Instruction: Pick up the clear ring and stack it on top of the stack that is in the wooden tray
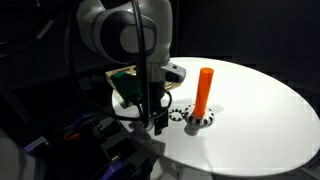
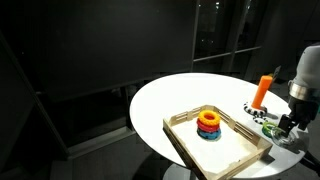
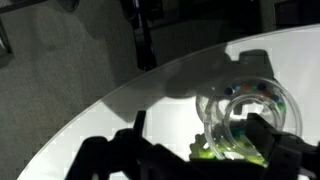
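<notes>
I need to close my gripper on the clear ring's rim now. The ring's rim is between my open fingers, with one finger over the ring's opening, so my fingers would hold the ring's rim.
The clear ring, see-through with small coloured beads inside, lies on the white table near the table's edge; it also shows in an exterior view and in an exterior view. My gripper is open and low over it, one finger left of the ring and the other over its right part. It also shows in both exterior views. The wooden tray holds a stack of rings in red, orange and blue. The tray is mostly hidden behind the arm in an exterior view.
An orange peg stands upright on a patterned base next to the clear ring. Something green lies under the gripper beside the ring. The round white table has its edge close by; dark surroundings beyond.
</notes>
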